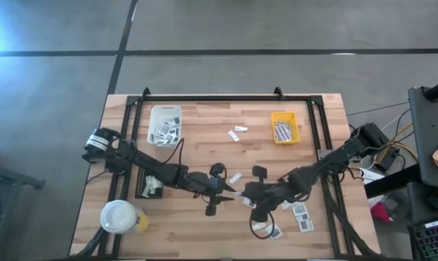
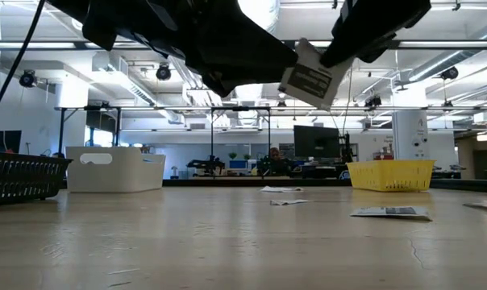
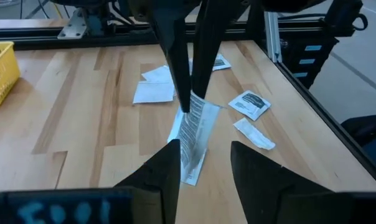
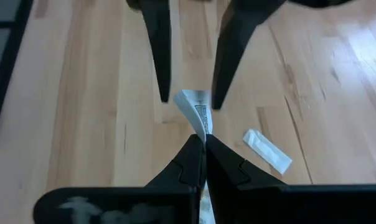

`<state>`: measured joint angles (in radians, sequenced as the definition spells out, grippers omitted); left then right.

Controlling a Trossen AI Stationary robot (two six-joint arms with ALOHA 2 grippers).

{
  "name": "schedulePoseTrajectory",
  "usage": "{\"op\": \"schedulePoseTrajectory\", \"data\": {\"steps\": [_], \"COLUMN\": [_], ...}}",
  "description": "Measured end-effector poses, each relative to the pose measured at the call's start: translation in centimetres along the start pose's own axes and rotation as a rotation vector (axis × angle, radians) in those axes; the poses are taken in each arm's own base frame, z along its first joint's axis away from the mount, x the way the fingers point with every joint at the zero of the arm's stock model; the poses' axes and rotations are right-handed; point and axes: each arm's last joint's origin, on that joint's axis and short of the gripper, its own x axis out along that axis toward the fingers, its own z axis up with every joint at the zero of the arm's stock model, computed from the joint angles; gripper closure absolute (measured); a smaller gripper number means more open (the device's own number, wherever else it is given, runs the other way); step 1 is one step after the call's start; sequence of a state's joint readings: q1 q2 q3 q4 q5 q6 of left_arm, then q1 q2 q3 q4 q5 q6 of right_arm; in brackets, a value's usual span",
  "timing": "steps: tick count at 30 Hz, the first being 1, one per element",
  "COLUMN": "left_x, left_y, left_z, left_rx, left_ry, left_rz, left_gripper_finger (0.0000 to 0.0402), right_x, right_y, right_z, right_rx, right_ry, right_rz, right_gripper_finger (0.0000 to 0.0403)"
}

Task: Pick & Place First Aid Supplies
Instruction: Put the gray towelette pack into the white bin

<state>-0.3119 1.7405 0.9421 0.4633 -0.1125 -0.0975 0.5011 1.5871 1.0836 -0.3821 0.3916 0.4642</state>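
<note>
The printed white packet is to go in the white bin (image 1: 165,125), so the left gripper will next grab it by its loose end (image 1: 234,193).
One first aid packet (image 3: 193,140), white with dark print, hangs in the air over the middle of the table. My right gripper (image 4: 203,142) is shut on it. My left gripper (image 3: 203,149) faces it from the table's left side and is open, with one finger on each side of the packet's free end (image 4: 194,99); I see no touch. The low view shows the packet (image 2: 311,79) well above the table. Both grippers, left (image 1: 232,191) and right (image 1: 246,201), meet just near of the table's centre. More packets (image 1: 300,214) lie flat on the wood. My right gripper pinches the packet near its upper end (image 3: 195,111) between its two fingers (image 3: 175,56), slanting down from the table's right side. The packet hangs tilted below the fingertips, clear of the table.
A white bin (image 1: 164,123) and a yellow bin (image 1: 284,127) stand at the far side. A black tray (image 1: 148,185) and a yellow cup with a white lid (image 1: 121,216) stand at the left. Loose packets lie at the centre (image 1: 237,134) and near right (image 3: 249,104).
</note>
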Motion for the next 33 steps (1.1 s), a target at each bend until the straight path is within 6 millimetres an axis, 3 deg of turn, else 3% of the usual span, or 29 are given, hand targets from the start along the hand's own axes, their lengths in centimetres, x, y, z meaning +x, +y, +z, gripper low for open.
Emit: {"op": "schedulePoseTrajectory", "data": {"steps": [10,18,26,33], "left_x": [0.0,0.0,0.0,-0.6], "left_y": [0.1,0.1,0.1,0.9], "left_z": [0.0,0.0,-0.3,-1.4], "left_rx": [-0.033,-0.036,-0.07,-0.164], "left_ry": [-0.003,-0.002,0.023,0.154], "left_rz": [0.027,0.027,0.038,0.221], "left_gripper_finger": [0.0281,0.0383,0.0399,0.04], "right_x": [0.0,0.0,0.1,-0.5], "right_y": [0.2,0.1,0.1,-0.5], "right_z": [0.5,0.4,0.2,-0.4], "right_rx": [0.016,0.001,-0.013,-0.039], "right_ry": [-0.041,-0.038,-0.027,0.077], "right_rz": [0.021,0.022,0.015,-0.039], "right_gripper_finger": [0.0394,0.0391,0.034,0.0293]}}
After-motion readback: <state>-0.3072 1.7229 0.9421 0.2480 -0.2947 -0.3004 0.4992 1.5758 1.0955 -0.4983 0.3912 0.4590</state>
